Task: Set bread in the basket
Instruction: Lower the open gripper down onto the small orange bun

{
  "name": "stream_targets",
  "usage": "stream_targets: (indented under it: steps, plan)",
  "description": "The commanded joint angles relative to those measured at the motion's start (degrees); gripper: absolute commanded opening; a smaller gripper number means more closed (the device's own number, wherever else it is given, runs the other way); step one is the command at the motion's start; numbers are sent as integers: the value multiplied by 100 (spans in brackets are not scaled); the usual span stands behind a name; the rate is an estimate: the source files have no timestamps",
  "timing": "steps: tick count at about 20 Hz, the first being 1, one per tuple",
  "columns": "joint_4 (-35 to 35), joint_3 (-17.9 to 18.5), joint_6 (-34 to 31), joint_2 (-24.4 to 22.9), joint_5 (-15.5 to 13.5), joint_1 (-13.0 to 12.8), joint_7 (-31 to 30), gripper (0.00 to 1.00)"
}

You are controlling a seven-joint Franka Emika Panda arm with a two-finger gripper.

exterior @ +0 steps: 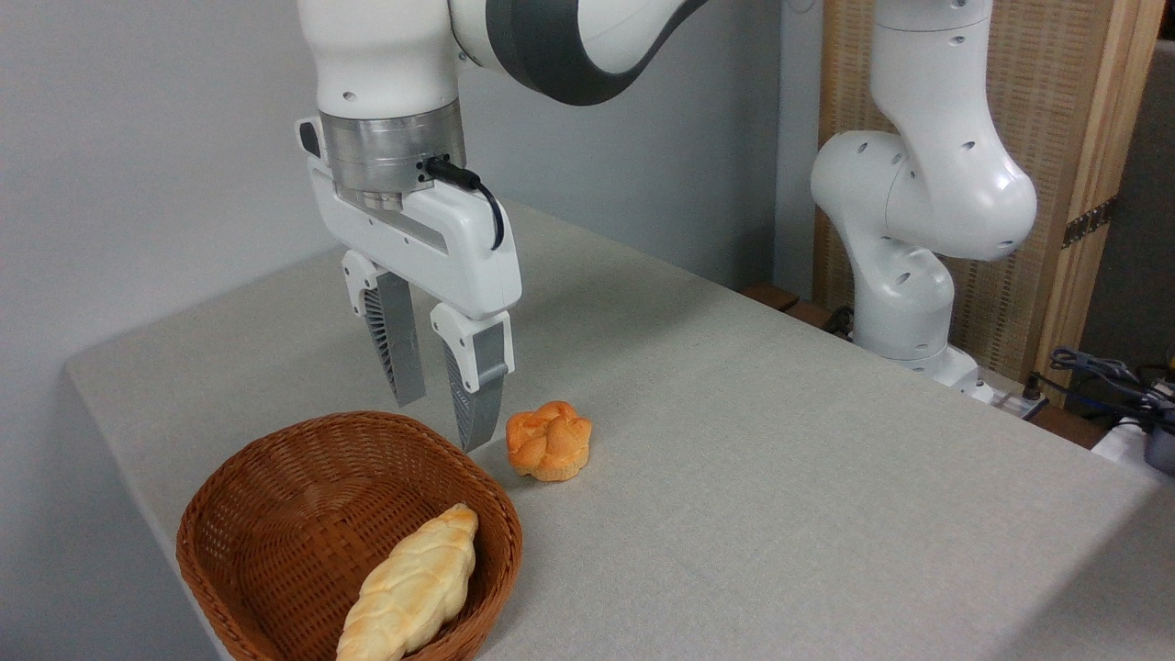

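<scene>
The bread (549, 441) is the small golden bun. I should grab the bun next by its rounded sides with my gripper, to put it into the basket (275, 477).
The bread (549, 441), a small orange-golden knotted bun, sits on the grey table just right of the basket. The basket (275, 477) is round brown wicker at the front left and holds a longer pale braided loaf (413, 586). My gripper (439, 424) hangs above the basket's far rim, left of the bun and apart from it. Its two fingers (401, 349) point down with a gap between them and nothing in it, so it is open.
The arm's white base (904, 303) stands at the table's back right edge, with cables (1102, 372) beyond it. A grey wall runs behind and to the left. Bare tabletop (780, 477) spreads to the right of the bun.
</scene>
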Motion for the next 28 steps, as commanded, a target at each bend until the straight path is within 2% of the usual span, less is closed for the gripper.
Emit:
stream_targets:
  steps: [1,20,28]
  plan:
    - [12,43,-145,-29,-87,-21,-23,100]
    - [-49,26,-373,-20,-79,-38,73,100]
    - [-839,-53,-382,-275,-52,-65,345,100]
